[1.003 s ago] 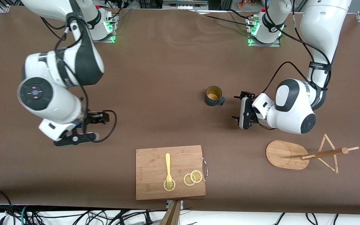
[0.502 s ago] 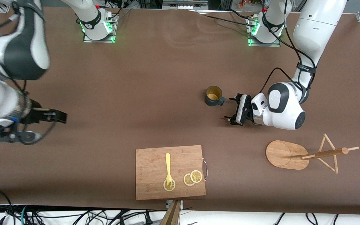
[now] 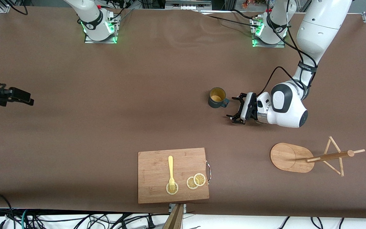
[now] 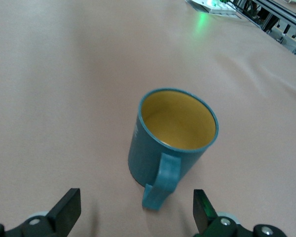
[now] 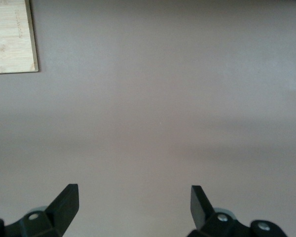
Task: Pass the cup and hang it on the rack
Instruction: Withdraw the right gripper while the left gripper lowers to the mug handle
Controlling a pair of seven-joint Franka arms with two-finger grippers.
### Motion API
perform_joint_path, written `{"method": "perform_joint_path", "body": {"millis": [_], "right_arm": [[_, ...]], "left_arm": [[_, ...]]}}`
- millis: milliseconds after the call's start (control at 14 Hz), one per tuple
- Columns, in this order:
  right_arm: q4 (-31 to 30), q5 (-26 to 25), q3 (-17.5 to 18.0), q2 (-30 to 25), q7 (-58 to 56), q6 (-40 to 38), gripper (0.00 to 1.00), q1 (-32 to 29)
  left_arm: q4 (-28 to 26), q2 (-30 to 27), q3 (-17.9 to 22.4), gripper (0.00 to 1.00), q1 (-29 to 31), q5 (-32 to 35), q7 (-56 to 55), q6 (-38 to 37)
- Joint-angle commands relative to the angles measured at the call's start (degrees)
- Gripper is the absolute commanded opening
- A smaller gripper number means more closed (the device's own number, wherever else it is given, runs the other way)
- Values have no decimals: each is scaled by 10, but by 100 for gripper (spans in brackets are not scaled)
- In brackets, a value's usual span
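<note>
The fingers of my left gripper stop short of the cup's handle (image 3: 224, 103) (image 4: 162, 180), so closing now would miss. My left gripper should move about 4 cm toward the handle and about 2 cm down before it closes.
The dark teal cup (image 3: 217, 97) stands upright on the brown table, its handle toward the left arm's end. In the left wrist view the cup (image 4: 172, 143) shows its yellowish inside, its handle facing the gripper. My left gripper (image 3: 235, 108) is open and empty just beside the handle, low over the table; in its own view the left gripper (image 4: 136, 198) has jaws spread wider than the handle, not touching it. The bamboo rack (image 3: 289, 157) stands nearer the front camera at the left arm's end. My right gripper (image 3: 24, 97) is open and empty at the right arm's end, also in its own view (image 5: 133, 197).
A rectangular wooden cutting board (image 3: 151, 178) lies near the table's front edge with a yellow fork (image 3: 170, 171) and lemon slices (image 3: 195, 181) on it. Its corner shows in the right wrist view (image 5: 10, 34). Bare brown table lies between the cup and the rack.
The right arm has swung away toward its own end of the table, mostly out of the front view. The left gripper has moved closer to the cup's handle.
</note>
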Motion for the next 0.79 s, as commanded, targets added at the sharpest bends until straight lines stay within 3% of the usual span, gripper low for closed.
{"method": "perform_joint_path", "body": {"millis": [0,287,358,430,502,645,717], "right_arm": [[-62,-46,27,-62,-10,1,100,-17],[-62,-53,28,-94,-9,-2,100,-31],[-67,-50,28,-101,-9,-2,100,-39],[-73,-50,28,-112,-8,-3,100,-41],[-81,-53,28,-124,-5,-4,100,-41],[-89,-56,29,-131,-9,-4,100,-41],[-93,-57,32,-134,-10,-5,100,-41]], "left_arm": [[-48,-19,-1,100,2,-45,74,15],[-81,-19,0,100,-4,-122,151,16],[-83,-18,0,93,-6,-140,172,16],[-89,-18,-1,83,-6,-145,180,17],[-91,-18,-1,67,-6,-145,181,16],[-97,-18,0,25,-5,-149,185,14],[-97,-18,-1,9,-4,-149,189,14]]}}
